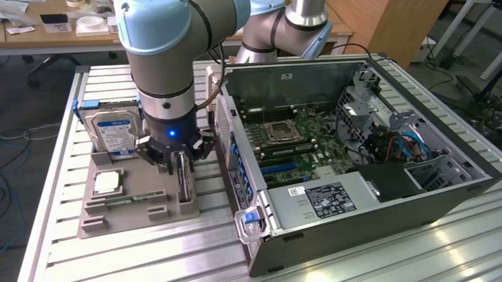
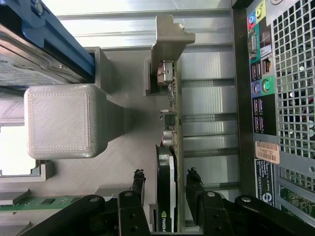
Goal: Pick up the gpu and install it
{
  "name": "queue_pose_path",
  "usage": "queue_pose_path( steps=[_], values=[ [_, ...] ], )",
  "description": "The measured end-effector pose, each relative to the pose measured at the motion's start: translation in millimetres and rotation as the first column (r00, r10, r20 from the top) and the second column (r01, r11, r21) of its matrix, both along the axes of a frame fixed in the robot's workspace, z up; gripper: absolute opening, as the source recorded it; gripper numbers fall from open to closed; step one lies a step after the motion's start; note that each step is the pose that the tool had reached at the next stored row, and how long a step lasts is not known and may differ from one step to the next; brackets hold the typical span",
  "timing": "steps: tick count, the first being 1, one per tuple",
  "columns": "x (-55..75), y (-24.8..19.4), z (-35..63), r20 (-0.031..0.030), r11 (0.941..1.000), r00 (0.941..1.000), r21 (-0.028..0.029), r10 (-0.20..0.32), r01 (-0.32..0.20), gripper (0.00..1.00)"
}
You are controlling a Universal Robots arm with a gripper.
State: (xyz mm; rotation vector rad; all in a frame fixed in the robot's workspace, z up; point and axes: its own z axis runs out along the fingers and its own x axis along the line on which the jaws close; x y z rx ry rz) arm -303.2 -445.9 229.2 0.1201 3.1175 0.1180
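Note:
My gripper grabs the GPU [image 2: 171,132] across its flat black cooler section [image 2: 166,201] next, since parts and ports stick out unevenly near the bracket.
The gpu [image 1: 185,183] stands on its long edge in a slot of the grey holder tray [image 1: 129,223], beside the computer case. In the wrist view the gpu [image 2: 171,132] runs as a thin green board edge with a black cooler on one face and a metal bracket at its far end. My gripper [image 1: 181,166] is lowered over the card and is open. Its black fingers [image 2: 139,181] stand one on each side of the card, with a small gap on both sides. Nothing is held.
The tray also holds an upright hard drive [image 1: 112,132], a CPU [image 1: 108,183] and a memory stick [image 1: 129,200]. A grey tray post [image 2: 59,120] rises close beside the card. The open computer case [image 1: 353,153] lies at the exterior view's right on the slatted metal table [image 1: 117,258].

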Motion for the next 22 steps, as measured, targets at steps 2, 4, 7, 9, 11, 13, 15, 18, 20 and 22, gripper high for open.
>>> queue_pose_path(
  steps=[2, 4, 7, 9, 11, 13, 15, 18, 20, 22],
  values=[
    [0.0, 0.0, 0.0, 0.0, 1.0, 1.0, 0.0, 0.0, 0.0, 0.46],
    [0.0, 0.0, 0.0, 0.0001, 1.0, 1.0, 0.0, 0.0, 0.0, 0.39],
    [0.0, 0.0, 0.0, 0.0001, 1.0, 1.0, 0.0, 0.0, 0.0, 0.39],
    [0.0, 0.0, 0.0, 0.0, 1.0, 1.0, 0.0, 0.0, 0.0, 0.31],
    [0.0, 0.0, 0.0, -0.0001, 1.0, 1.0, 0.0, 0.0, 0.0, 0.31],
    [0.0, 0.0, 0.0, 0.0, 1.0, 1.0, 0.0, 0.0, 0.0, 0.27],
    [0.0, 0.0, 0.0, 0.0001, 1.0, 1.0, 0.0, 0.0, 0.0, 0.27],
    [0.0, 0.0, 0.0, 0.0, 1.0, 1.0, 0.0, 0.0, 0.0, 0.27],
    [0.0, 0.0, 0.0, 0.0, 1.0, 1.0, 0.0, 0.0, 0.0, 0.27],
    [0.0, 0.0, 0.1, 0.0002, 1.0, 1.0, 0.0001, 0.0, 0.0, 0.27]
  ],
)
